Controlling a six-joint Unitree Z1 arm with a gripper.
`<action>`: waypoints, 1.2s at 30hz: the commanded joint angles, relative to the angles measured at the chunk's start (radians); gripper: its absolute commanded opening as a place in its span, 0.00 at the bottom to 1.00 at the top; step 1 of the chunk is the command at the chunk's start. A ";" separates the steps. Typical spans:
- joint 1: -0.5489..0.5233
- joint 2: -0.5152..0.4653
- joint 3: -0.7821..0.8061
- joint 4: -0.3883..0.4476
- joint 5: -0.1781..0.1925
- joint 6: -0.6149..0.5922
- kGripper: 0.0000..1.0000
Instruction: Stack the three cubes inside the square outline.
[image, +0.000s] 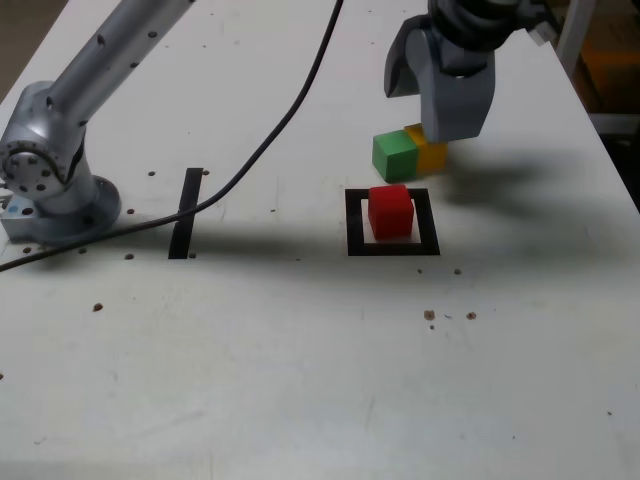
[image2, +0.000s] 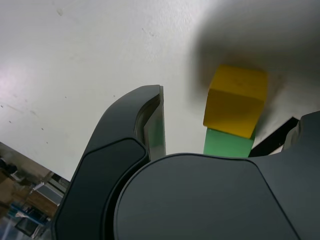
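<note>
The gripper grabs the yellow cube (image: 432, 150) by two opposite sides next, to stack it on the red cube (image: 390, 210) inside the square outline.
The red cube (image: 390, 210) stands inside the square outline (image: 354, 218) of black tape. Just behind the outline, the green cube (image: 393, 155) and the yellow cube (image: 432, 150) sit side by side on the white table, touching. My gripper (image: 425, 115) hovers open right over them, its larger finger (image: 457, 95) covering part of the yellow cube. In the wrist view the yellow cube (image2: 235, 102) and the green cube (image2: 227, 144) lie between my spread fingers (image2: 150, 125), and a corner of the outline (image2: 272, 142) shows beside them. The gripper (image2: 230, 115) holds nothing.
A straight black tape strip (image: 186, 212) lies at the exterior view's left, close to the arm's base (image: 45, 185). A black cable (image: 290, 110) runs across the table from the base toward the back. The table's edge (image: 612, 150) is at the exterior view's right.
</note>
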 joint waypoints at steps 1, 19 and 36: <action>0.002 0.006 -0.001 -0.012 0.006 0.000 0.97; 0.005 -0.019 0.105 -0.130 0.005 0.005 0.94; 0.002 -0.048 0.185 -0.232 -0.021 0.019 0.83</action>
